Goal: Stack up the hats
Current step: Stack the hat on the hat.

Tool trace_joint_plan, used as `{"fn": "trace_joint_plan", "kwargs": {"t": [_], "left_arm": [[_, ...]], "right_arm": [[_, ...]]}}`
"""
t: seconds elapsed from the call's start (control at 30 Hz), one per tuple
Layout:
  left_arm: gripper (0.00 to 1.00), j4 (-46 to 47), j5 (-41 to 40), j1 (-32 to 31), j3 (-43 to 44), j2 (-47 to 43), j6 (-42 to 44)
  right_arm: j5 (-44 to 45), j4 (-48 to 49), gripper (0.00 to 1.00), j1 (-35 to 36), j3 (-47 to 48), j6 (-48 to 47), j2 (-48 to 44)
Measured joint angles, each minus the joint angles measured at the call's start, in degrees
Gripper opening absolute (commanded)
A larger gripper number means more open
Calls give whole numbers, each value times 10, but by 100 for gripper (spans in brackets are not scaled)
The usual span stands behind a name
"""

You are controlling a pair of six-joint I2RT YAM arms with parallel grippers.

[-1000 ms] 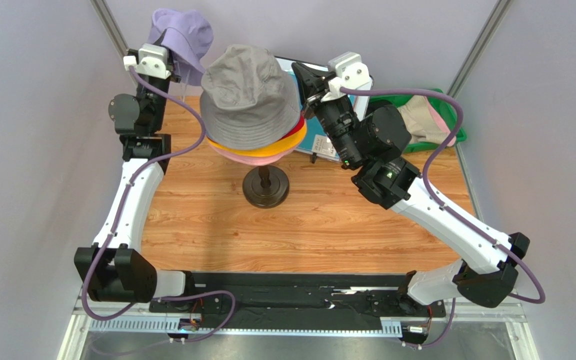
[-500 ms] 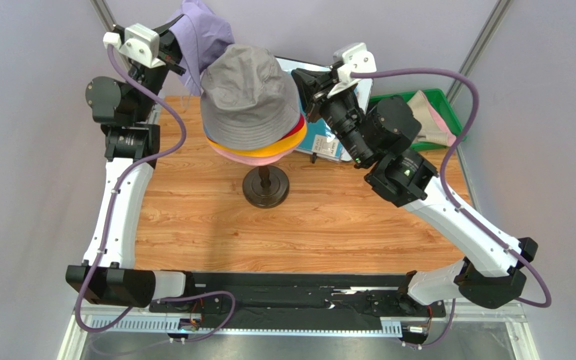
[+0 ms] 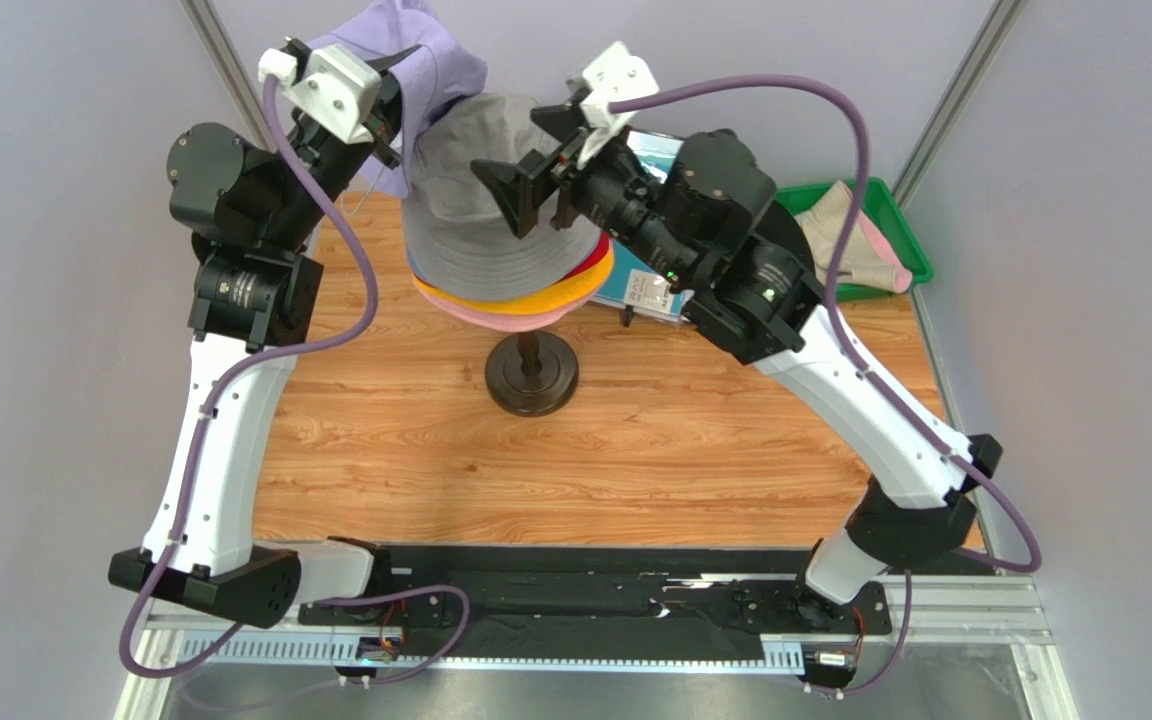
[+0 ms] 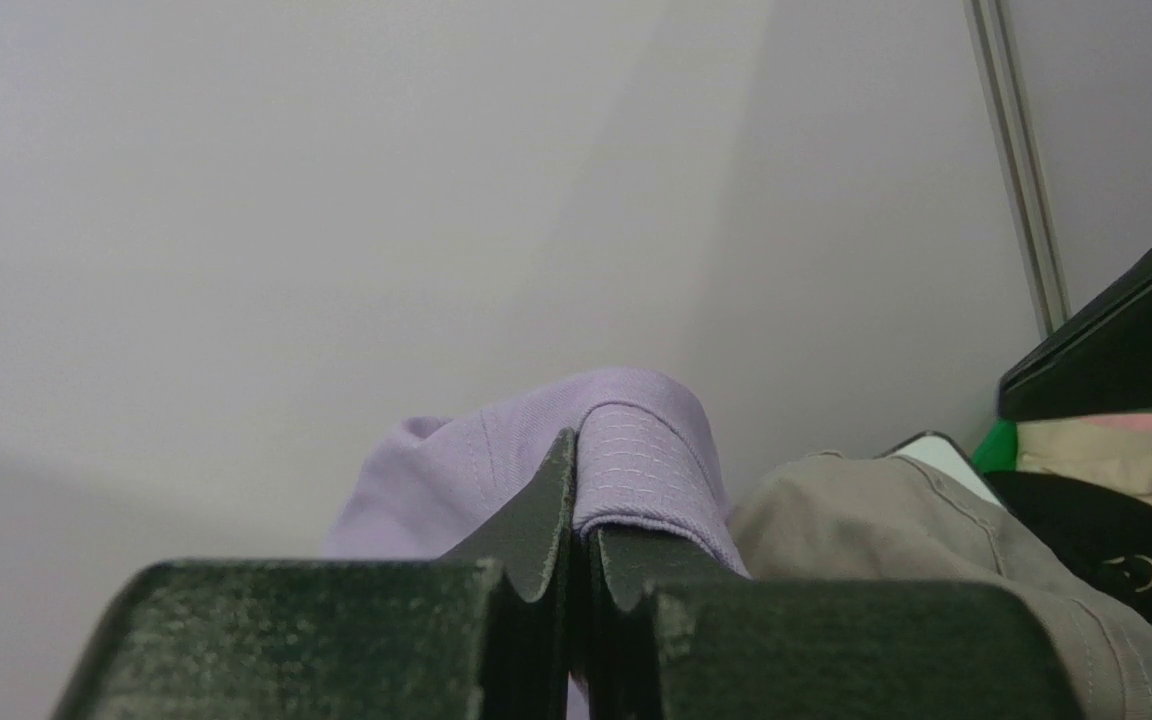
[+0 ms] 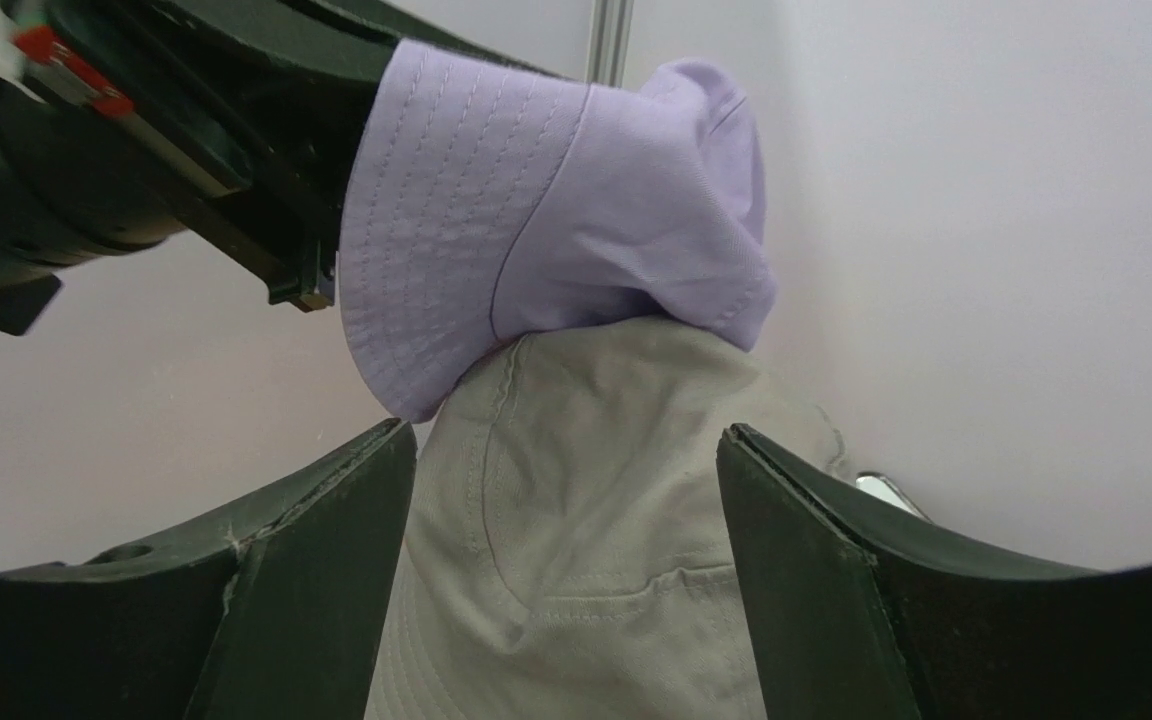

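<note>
My right gripper takes hold of the lavender hat's brim [image 5: 426, 357] across from my left gripper next, to stack the lavender hat's opening over the grey hat.
A grey hat [image 3: 455, 225] tops the stack on the mannequin stand, with red [image 3: 593, 258], orange-yellow [image 3: 560, 300] and pink [image 3: 485, 318] brims showing under it. My left gripper [image 3: 394, 108] is shut on the brim of a lavender hat [image 3: 425, 53], held at the stack's far-left top. In the left wrist view the gripper [image 4: 579, 450] pinches the lavender brim [image 4: 642, 450]. My right gripper [image 3: 515, 188] is open over the grey crown. In the right wrist view its gripper [image 5: 560, 450] straddles the grey hat [image 5: 597, 570] without holding it, and the lavender hat [image 5: 537, 225] rests against the crown.
The stand's dark round base [image 3: 531, 375] sits mid-table. A teal sheet with a white frame [image 3: 639, 285] lies behind the stack. A green bin [image 3: 886, 203] at the back right holds more cloth, beige and pink [image 3: 856, 248]. Grey walls close in at the back and sides.
My right gripper has opened and swung left over the grey hat. My left gripper has carried the lavender hat right, against the top of the stack.
</note>
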Motion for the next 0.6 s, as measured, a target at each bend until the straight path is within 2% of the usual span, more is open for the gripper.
{"fn": "trace_joint_plan", "kwargs": {"t": [0.33, 0.6], "left_arm": [[0, -82, -83, -55, 47, -5, 90], [0, -100, -128, -82, 64, -6, 109]], "right_arm": [[-16, 0, 77, 28, 2, 26, 49], [-3, 38, 76, 75, 27, 19, 88]]}}
